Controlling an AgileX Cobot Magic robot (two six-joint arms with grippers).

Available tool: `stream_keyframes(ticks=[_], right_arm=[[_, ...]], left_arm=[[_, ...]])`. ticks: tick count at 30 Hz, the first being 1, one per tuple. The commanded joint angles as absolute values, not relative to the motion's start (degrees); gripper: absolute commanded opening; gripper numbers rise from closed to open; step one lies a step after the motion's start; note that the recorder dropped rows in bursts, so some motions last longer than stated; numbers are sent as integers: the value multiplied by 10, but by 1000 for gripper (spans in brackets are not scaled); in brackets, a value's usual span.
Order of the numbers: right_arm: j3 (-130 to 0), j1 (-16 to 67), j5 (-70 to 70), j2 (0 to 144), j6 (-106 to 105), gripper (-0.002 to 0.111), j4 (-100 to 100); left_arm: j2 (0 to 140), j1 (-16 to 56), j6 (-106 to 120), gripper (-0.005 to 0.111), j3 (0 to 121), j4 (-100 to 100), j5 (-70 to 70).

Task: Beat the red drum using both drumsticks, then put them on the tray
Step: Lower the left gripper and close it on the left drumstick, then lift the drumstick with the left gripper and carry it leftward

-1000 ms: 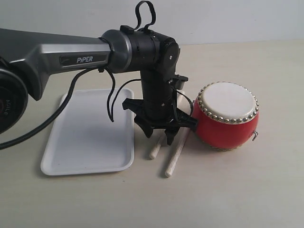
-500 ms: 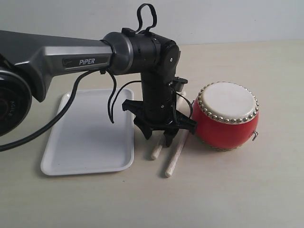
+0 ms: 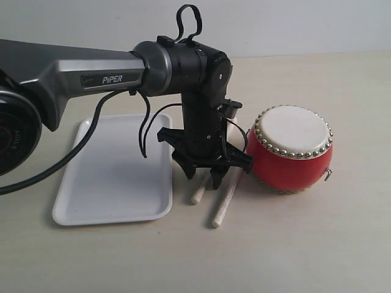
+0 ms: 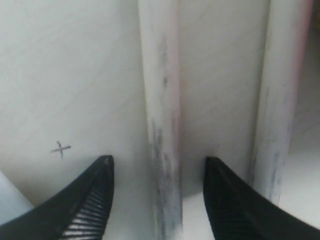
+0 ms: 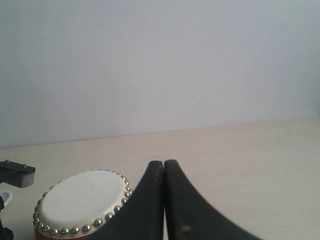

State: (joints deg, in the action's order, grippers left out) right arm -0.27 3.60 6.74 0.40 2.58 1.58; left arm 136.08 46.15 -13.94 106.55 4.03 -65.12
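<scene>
My left gripper closes on the drumstick nearer the white tray [image 3: 113, 171] next, since the fingers stand on both sides of the drumstick.
The red drum [image 3: 291, 149] stands upright on the table, right of centre, and its cream top [image 5: 82, 200] shows in the right wrist view too. Two pale drumsticks lie side by side between the tray and the drum: one [image 3: 200, 192] nearer the tray, the other [image 3: 224, 201] nearer the drum. My left gripper [image 3: 208, 177] is down over them and open, with one drumstick [image 4: 162, 125] between its fingers, untouched; the other drumstick [image 4: 277, 115] lies outside. The white tray [image 3: 113, 171] lies to the left. My right gripper [image 5: 164, 165] is shut and empty, out of the exterior view.
The left arm [image 3: 79, 73] reaches in from the left above the tray, with a black cable [image 3: 143, 131] hanging beside it. A small pencil cross [image 4: 61, 148] marks the table near the left fingers. A pale wall stands behind the table.
The left gripper has shifted very slightly since a second ago and hardly at all in the last half second. Drum, the drumstick nearer it and tray have not moved, but the drumstick nearer the tray has rolled slightly left in the last half second.
</scene>
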Motion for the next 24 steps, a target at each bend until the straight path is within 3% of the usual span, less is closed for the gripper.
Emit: stream_keyframes(ticks=[1, 6, 10, 14, 24], right_arm=[[0, 33, 64, 0, 22, 0, 16], [0, 33, 64, 0, 22, 0, 16], [0, 33, 64, 0, 22, 0, 16], [0, 33, 64, 0, 22, 0, 16], [0, 33, 64, 0, 22, 0, 16]], left_arm=[[1366, 462, -139, 54, 1066, 37, -658], [1366, 462, -139, 50, 1066, 37, -658], [1366, 462, -139, 30, 1066, 37, -658], [1366, 462, -139, 1, 1066, 37, -658], [1351, 457, -138, 0, 1066, 31, -670]])
